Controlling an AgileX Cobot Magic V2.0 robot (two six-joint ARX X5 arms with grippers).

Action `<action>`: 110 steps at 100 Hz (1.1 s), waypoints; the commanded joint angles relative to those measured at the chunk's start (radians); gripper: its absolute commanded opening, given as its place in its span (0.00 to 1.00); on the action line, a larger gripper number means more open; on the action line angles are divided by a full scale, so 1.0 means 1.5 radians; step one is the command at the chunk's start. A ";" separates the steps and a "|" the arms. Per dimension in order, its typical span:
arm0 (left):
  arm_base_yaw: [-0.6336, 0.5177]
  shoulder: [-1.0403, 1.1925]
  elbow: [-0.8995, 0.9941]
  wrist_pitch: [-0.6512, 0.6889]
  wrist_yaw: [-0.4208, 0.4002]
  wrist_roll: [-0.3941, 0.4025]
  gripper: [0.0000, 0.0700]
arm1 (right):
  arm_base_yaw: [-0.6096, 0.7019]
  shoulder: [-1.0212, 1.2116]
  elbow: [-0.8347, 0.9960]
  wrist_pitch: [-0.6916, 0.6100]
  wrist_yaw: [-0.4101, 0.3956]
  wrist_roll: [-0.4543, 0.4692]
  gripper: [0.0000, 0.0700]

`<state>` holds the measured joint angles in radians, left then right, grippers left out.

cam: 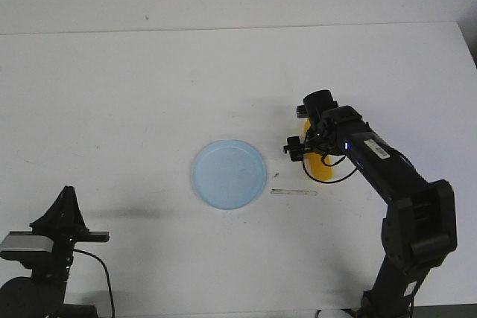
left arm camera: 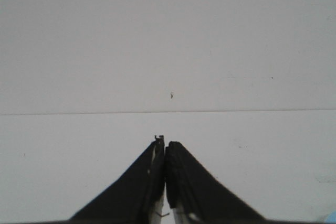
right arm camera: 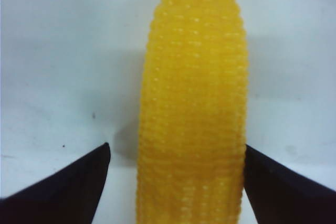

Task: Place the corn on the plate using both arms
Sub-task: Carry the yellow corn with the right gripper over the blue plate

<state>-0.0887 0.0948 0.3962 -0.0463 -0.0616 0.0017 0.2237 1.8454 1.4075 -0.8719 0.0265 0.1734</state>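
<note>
My right fingers, low beside the corn's thick body (cam: 320, 167), would hold the yellow corn if closed now, so I should close them.
The yellow corn (cam: 322, 171) lies on the white table just right of the pale blue plate (cam: 229, 173), mostly hidden under my right arm. My right gripper (cam: 305, 147) is lowered over it. In the right wrist view the corn (right arm camera: 194, 103) lies lengthwise between the open fingers of the right gripper (right arm camera: 176, 147); one finger is at its side, the other stands apart. My left gripper (cam: 67, 193) is at the front left, far from the plate. In the left wrist view the left gripper (left arm camera: 165, 142) is shut and empty over bare table.
A thin pale strip (cam: 294, 192) lies on the table between the plate and the corn, toward the front. The table's back edge (cam: 223, 29) meets a white wall. A sliver of the plate (left arm camera: 332, 217) shows in the left wrist view.
</note>
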 commanded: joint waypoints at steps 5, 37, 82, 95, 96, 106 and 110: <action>0.001 -0.003 0.004 0.007 -0.002 0.006 0.00 | 0.003 0.016 0.012 0.006 0.000 0.007 0.56; 0.001 -0.003 0.004 0.007 -0.002 0.006 0.00 | 0.003 0.006 0.016 0.006 -0.001 0.010 0.41; 0.001 -0.003 0.004 0.007 -0.002 0.006 0.00 | 0.094 -0.041 0.031 0.050 -0.336 0.013 0.41; 0.001 -0.003 0.004 0.007 -0.002 0.006 0.00 | 0.146 -0.032 0.031 0.098 -0.366 0.039 0.41; 0.001 -0.003 0.004 0.007 -0.002 0.006 0.00 | 0.150 -0.031 0.031 0.100 -0.366 0.041 0.41; 0.001 -0.003 0.004 0.007 -0.002 0.006 0.00 | 0.183 -0.018 0.030 0.114 -0.364 0.047 0.41; 0.001 -0.003 0.004 0.007 -0.002 0.006 0.00 | 0.195 -0.011 0.030 0.113 -0.362 0.049 0.42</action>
<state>-0.0891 0.0948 0.3962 -0.0467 -0.0616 0.0017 0.4908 1.7844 1.4406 -0.7086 -0.5201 0.2241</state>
